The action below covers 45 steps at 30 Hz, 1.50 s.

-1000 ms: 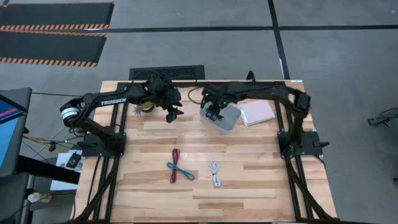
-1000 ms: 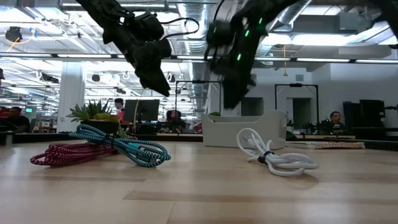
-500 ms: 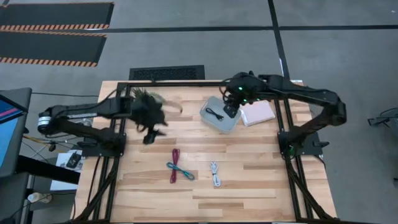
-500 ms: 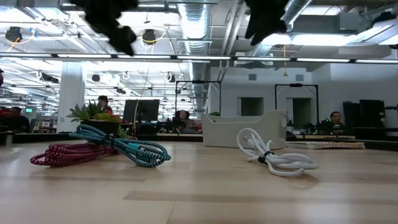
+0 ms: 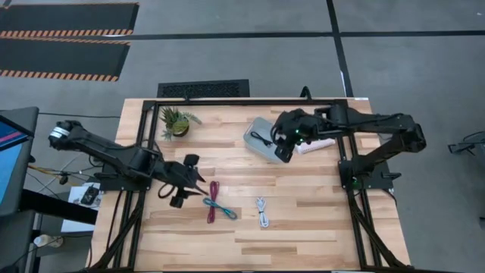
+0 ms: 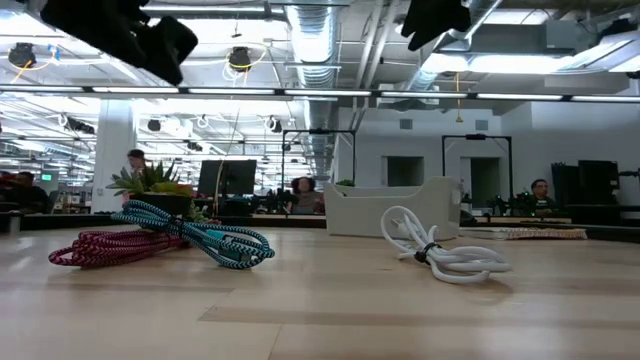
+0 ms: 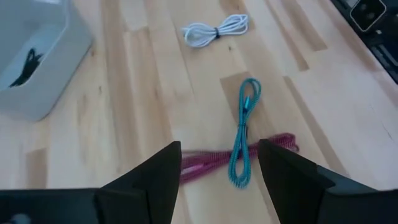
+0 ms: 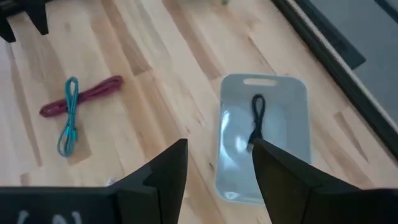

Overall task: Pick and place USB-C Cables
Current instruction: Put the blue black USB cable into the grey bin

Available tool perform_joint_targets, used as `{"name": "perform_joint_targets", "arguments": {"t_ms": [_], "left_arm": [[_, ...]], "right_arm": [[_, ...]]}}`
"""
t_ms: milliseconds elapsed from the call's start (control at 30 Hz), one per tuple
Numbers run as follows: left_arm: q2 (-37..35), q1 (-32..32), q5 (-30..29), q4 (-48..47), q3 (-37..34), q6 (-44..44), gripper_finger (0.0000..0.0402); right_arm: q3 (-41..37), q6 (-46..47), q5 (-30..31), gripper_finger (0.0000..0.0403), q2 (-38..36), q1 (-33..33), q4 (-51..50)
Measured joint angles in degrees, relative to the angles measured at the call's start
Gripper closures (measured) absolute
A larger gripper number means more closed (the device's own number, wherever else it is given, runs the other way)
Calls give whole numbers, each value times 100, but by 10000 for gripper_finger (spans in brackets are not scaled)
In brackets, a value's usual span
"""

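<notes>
The teal cable has to come off the maroon one to be placed, so my left gripper needs to grab the teal cable next between its black tie (image 5: pixel 218 207) (image 7: pixel 243 130) and the end nearer my left arm's base.
The maroon cable (image 5: pixel 213 196) and the teal cable (image 5: pixel 220 208) lie crossed on the table, the teal one over the maroon one (image 7: pixel 211 160). The white cable (image 5: pixel 262 212) lies to their right. The black cable (image 8: pixel 256 121) lies inside the light grey bin (image 5: pixel 258 129). My left gripper (image 5: pixel 189 180) is open and empty, in the air just left of the crossed cables (image 7: pixel 244 134). My right gripper (image 5: pixel 285 149) is open and empty, high over the bin's near right corner.
A small potted plant (image 5: pixel 176 121) stands at the far left. A white flat pad (image 5: pixel 317 141) lies right of the bin, partly under my right arm. The dark frame rails run along the table's far, left and right sides. Bare wood lies near the front edge.
My left gripper has swung from beside the plant toward the table's near edge and now hangs left of the crossed cables. My right gripper has risen from over the bin and shifted right; the black cable now shows lying in the bin.
</notes>
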Motion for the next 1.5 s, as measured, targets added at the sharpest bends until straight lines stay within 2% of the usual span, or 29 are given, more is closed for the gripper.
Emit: {"name": "perform_joint_targets", "arguments": {"t_ms": [133, 333, 500, 667, 767, 867, 1033, 1500], "left_arm": [[453, -78, 92, 348, -227, 9, 198], [1141, -81, 449, 1434, -611, 132, 198], [1803, -81, 442, 1522, -609, 409, 198], [2449, -81, 689, 1832, -609, 493, 198], [2666, -77, 995, 2185, -609, 542, 198], [2771, -75, 1037, 2221, -607, 557, 203], [2788, 18, 1191, 2153, -607, 562, 228], [2788, 67, 1352, 2090, -603, 665, 336]], "right_arm": [[17, 33, -2, 200, 83, 196, 156], [3, 30, -4, 198, 180, 353, 185], [3, 33, 9, 201, 262, 364, 192], [11, 33, 15, 204, 254, 363, 228], [11, 33, 15, 204, 256, 362, 230], [11, 32, 15, 204, 255, 362, 227], [11, 31, 15, 204, 254, 362, 234], [11, 31, 15, 216, 254, 362, 276]]}}
